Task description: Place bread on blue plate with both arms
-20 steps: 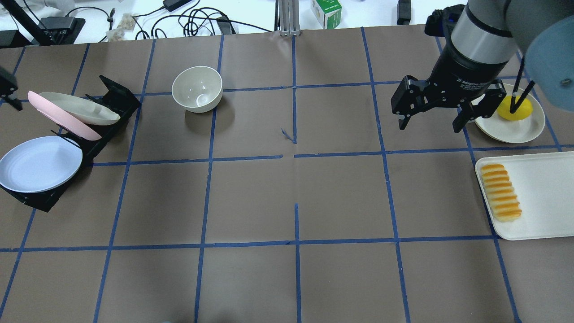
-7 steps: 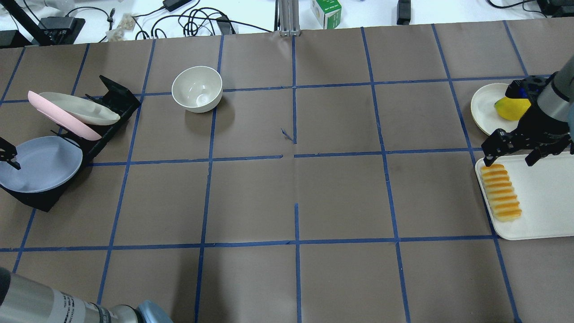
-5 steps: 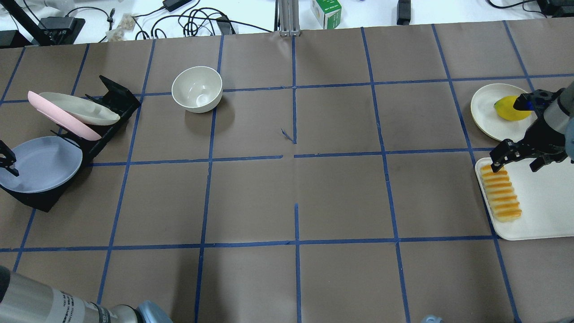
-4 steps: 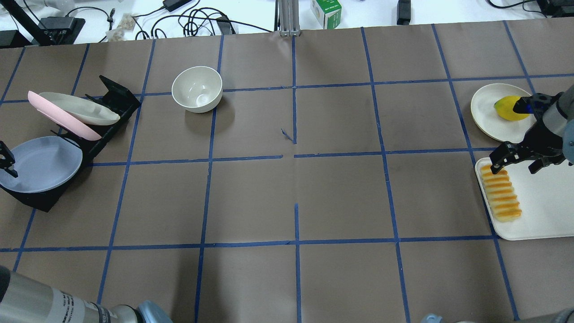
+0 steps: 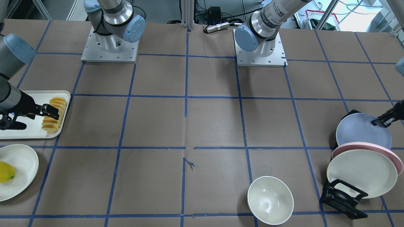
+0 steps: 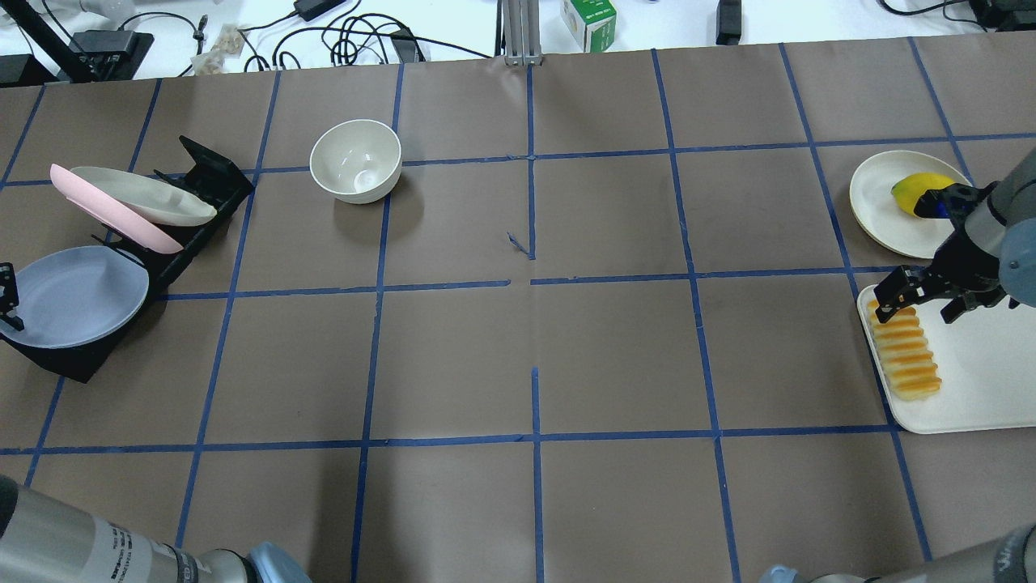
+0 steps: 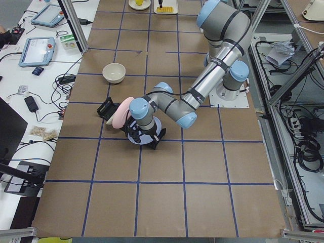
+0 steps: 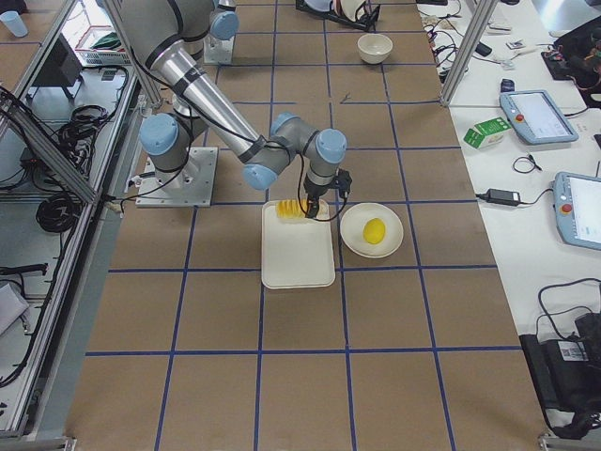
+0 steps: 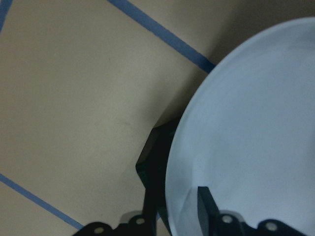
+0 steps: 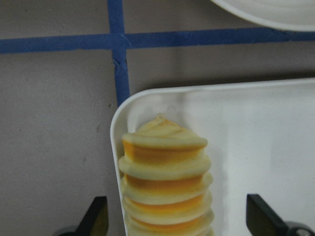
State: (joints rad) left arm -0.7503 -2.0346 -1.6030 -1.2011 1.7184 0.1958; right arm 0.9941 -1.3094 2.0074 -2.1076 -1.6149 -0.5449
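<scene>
The blue plate is much too wide for my fingers across its flat side [image 5: 359,132], so my left gripper will take hold of it by its thin outer rim [image 5: 375,121] next.
The bread [image 6: 904,350] is a row of slices along the left side of a white tray [image 6: 971,380]. It also shows in the front view [image 5: 54,114] and the right wrist view [image 10: 165,177]. My right gripper [image 6: 914,312] is open, low over the tray, with one finger on each side of the loaf's far end. The blue plate [image 6: 73,295] leans in a black rack [image 6: 202,174] at the far left. My left gripper [image 6: 8,295] is closing at the plate's outer rim. In the left wrist view one finger [image 9: 205,204] lies over the plate's face [image 9: 256,128].
A pink plate [image 6: 105,212] and a cream plate [image 6: 146,196] lean in the same rack behind the blue one. A cream bowl [image 6: 356,160] stands left of centre. A cream plate [image 6: 870,194] with a yellow fruit [image 6: 910,190] sits just beyond the tray.
My right gripper came down from above the table and over the fruit plate to the bread's far end. My left gripper moved in to the blue plate's outer rim.
</scene>
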